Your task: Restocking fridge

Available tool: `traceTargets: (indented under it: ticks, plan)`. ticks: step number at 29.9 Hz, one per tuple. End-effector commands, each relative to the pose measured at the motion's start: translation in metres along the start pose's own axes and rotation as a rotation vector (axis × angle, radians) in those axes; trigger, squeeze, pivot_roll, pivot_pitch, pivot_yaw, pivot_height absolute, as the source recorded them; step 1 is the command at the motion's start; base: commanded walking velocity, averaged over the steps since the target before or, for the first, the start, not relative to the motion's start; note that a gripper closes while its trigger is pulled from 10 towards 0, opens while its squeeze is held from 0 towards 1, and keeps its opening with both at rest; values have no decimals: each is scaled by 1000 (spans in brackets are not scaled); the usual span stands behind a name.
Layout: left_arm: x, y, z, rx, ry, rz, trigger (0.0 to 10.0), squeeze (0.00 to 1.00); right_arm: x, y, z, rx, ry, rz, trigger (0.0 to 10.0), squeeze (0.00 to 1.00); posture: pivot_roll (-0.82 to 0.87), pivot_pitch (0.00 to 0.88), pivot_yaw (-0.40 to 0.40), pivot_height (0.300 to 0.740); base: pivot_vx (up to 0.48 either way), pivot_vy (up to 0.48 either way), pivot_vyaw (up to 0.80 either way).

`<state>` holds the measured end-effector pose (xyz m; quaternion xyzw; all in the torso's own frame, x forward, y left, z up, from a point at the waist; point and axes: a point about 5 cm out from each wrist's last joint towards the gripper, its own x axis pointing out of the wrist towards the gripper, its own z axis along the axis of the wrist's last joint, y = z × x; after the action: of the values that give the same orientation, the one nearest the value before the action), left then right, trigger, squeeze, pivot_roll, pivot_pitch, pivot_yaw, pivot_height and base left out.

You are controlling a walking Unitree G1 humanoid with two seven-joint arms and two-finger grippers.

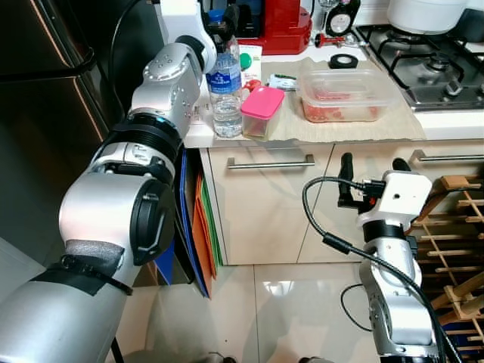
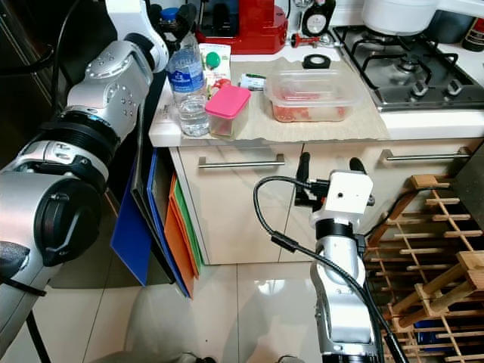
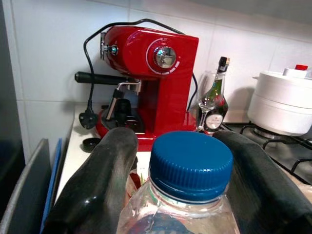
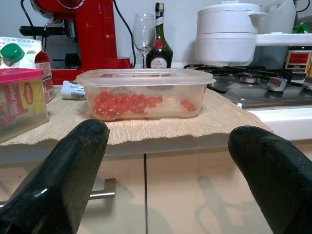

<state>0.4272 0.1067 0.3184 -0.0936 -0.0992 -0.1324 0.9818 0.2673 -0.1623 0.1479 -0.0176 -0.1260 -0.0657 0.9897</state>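
Note:
The pink-lidded box [image 1: 262,110] stands close against the lower body of the bottle, so the robot's left gripper will next grab the clear water bottle by its part below the cap [image 1: 225,53].
A clear water bottle [image 1: 226,83] with a blue cap [image 3: 191,163] stands upright at the counter's left front corner. My left gripper [image 1: 224,23] is up at its top, closing but not yet gripping it. One black finger [image 3: 97,185] sits on each side of the cap, and a narrow gap shows beside it. A pink-lidded box [image 1: 262,110] stands just right of the bottle. Further right is a clear tub of red pieces [image 4: 144,95]. Just above counter height, out in front of the counter, my right gripper [image 1: 370,162] stands wide open, holding nothing.
The dark fridge [image 1: 38,113] stands to the left. A red coffee machine [image 3: 156,83], a wine glass and a bottle line the back wall, with a gas hob [image 1: 431,60] at the right. Coloured boards [image 1: 200,227] lean beside the cabinet. A wooden rack [image 1: 457,227] stands low on the right.

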Motion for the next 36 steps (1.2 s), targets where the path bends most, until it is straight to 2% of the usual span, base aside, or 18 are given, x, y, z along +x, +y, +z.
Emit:
traceTargets:
  ticks: [1, 7, 14, 20, 21, 25, 30, 33, 35, 36]
  plan:
    - [1, -2, 2, -13, 28, -20, 0, 0, 1, 1, 2, 7, 5, 1, 10000, 0, -96, 63, 93, 740, 0, 0, 0]
    - [1, -2, -5, -39, 65, -28, 0, 0, 0, 1, 1, 6, 8, 4, 10000, 0, -96, 64, 91, 740, 0, 0, 0]
    - [1, -6, 4, -11, 0, -58, 0, 0, 1, 0, 1, 3, 9, 5, 10000, 0, -95, 64, 90, 740, 0, 0, 0]
    - [0, -6, 5, 34, -31, -95, 0, 0, 2, 2, 0, 5, 12, 10, 10000, 0, -89, 62, 88, 740, 0, 0, 0]
    - [-1, -6, 7, 78, -51, -105, 0, 0, 3, 2, -1, 6, 14, 13, 10000, 0, -84, 58, 87, 740, 0, 0, 0]
    - [-1, -6, 8, 88, -64, -115, 0, 0, 4, 2, -1, 6, 15, 15, 10000, 0, -83, 54, 87, 740, 0, 0, 0]
    - [-3, 5, 35, 132, -187, -85, 0, 0, 6, 2, -3, 8, 18, 15, 10000, 0, -74, 41, 82, 740, 0, 0, 0]
    - [-5, 10, 45, 145, -228, -71, 0, 0, 7, 3, -4, 6, 18, 19, 10000, 0, -70, 37, 81, 740, 0, 0, 0]
    - [-7, 17, 52, 192, -245, -19, 0, 0, 8, 3, -4, 6, 18, 22, 10000, 0, -67, 33, 80, 740, 0, 0, 0]
    - [-9, 21, 55, 205, -261, -22, 10000, 0, 9, 2, -5, 5, 19, 21, 10000, 0, -58, 29, 78, 740, 0, 0, 0]
